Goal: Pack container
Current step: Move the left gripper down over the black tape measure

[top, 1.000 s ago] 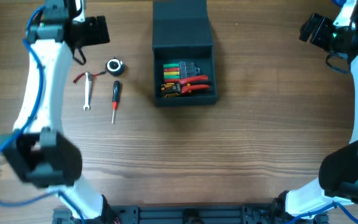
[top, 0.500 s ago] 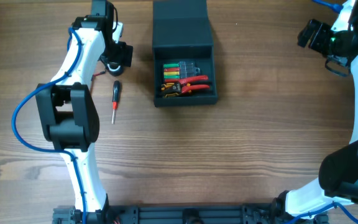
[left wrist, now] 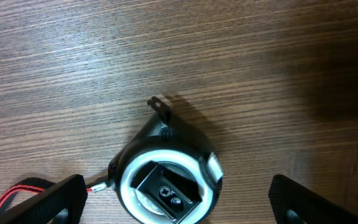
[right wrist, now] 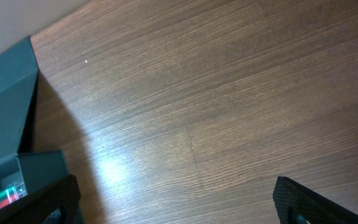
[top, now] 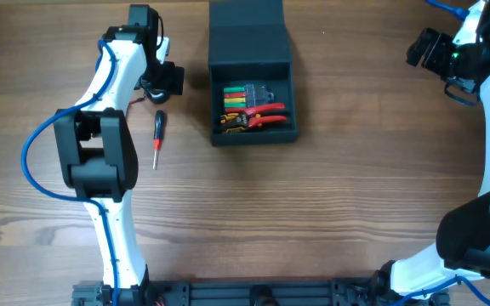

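My left gripper needs to go lower before it closes, since my fingers are above the tape measure (top: 157, 96) (left wrist: 168, 179) and would miss it if they closed now.
The container (top: 250, 135) is a dark box with its flap lid (top: 247, 32) open toward the back; it also shows at the left of the right wrist view (right wrist: 5, 93). Inside lie red-handled pliers (top: 262, 114) and a row of coloured tools (top: 235, 93). My left gripper (top: 162, 80) is open, its fingers on either side of a round black tape measure with a white ring (left wrist: 166, 186) on the table; the gripper (left wrist: 179, 208) is not touching it. My right gripper (top: 436, 49) is open and empty over bare wood at the far right (right wrist: 182, 205).
A screwdriver with a red and black handle (top: 156, 138) lies on the table left of the container. A red cord (left wrist: 11, 190) lies by the tape measure. The left arm covers the table left of the tape measure.
The left arm has swung in from the far left and brought its gripper over the tape measure, hiding the wrench. The right arm has hardly moved.
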Robot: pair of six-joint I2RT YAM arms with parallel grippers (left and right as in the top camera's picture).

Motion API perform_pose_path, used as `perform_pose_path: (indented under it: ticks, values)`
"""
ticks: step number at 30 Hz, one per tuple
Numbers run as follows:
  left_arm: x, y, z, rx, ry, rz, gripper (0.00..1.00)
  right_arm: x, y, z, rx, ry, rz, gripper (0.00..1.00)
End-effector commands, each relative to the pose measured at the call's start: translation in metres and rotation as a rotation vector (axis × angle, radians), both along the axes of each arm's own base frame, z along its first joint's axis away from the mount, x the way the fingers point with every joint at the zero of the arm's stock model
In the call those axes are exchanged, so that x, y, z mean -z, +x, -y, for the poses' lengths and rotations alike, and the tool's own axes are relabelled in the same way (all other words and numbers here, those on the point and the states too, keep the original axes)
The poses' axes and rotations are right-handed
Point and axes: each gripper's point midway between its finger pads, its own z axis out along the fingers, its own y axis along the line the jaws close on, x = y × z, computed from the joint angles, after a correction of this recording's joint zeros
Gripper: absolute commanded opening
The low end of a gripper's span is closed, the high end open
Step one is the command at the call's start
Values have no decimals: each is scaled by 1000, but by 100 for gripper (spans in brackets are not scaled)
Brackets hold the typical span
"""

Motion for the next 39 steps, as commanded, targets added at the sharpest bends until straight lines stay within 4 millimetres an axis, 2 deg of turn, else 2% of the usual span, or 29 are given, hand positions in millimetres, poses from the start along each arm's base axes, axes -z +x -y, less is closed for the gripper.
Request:
perform_pose_path:
  ticks: [1, 6, 15, 21, 25, 32, 39]
  values:
    - [4, 5, -18, -67, 3, 8, 97, 6, 0, 4, 23, 0, -18, 100]
    - [8, 5, -29, -94, 1, 2, 98, 6, 0, 4, 23, 0, -17, 99]
    - [8, 8, -22, -86, -35, 11, 97, 6, 0, 4, 23, 0, -18, 100]
    - [33, -1, -19, -81, -36, -56, 95, 6, 0, 4, 23, 0, -18, 100]
    - [34, 2, -14, -71, -36, -45, 95, 6, 0, 4, 23, 0, -18, 100]
    - [34, 1, -6, -23, -30, -48, 84, 6, 0, 4, 23, -1, -16, 100]
    - [34, 0, -5, -4, -27, -56, 79, 6, 0, 4, 21, -2, -16, 100]
